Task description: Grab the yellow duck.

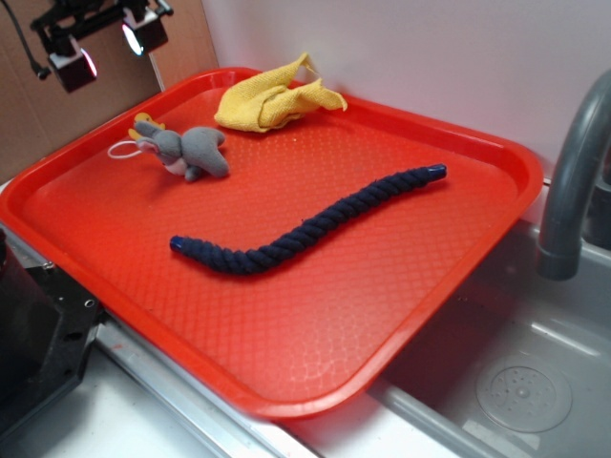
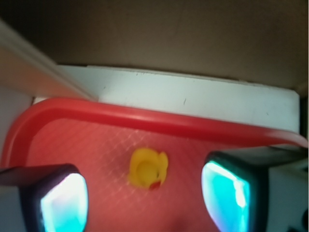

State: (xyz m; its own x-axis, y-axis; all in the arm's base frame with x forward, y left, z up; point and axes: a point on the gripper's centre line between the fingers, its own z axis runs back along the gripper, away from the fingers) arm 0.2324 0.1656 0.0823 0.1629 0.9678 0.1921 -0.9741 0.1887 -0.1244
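Note:
I need to move my gripper down before I close it on the duck. The yellow duck is far below my fingers, so they would miss the duck if I closed now.
The yellow duck (image 2: 148, 168) lies on the red tray (image 2: 145, 118) near its far rim, small and rounded with an orange beak. In the wrist view it sits between my two fingers, a little ahead of the fingertips. My gripper (image 2: 145, 198) is open, with nothing touching the glowing pads (image 2: 227, 193). In the exterior view my gripper (image 1: 108, 50) hangs high above the tray's back left corner. Only a sliver of the yellow duck (image 1: 143, 122) shows there, behind the grey plush mouse.
On the red tray (image 1: 315, 286) lie a grey plush mouse (image 1: 186, 150), a crumpled yellow rag (image 1: 272, 100) and a long dark blue rope (image 1: 305, 221). A grey faucet (image 1: 573, 172) and a metal sink (image 1: 516, 382) are at the right. A brown wall stands behind.

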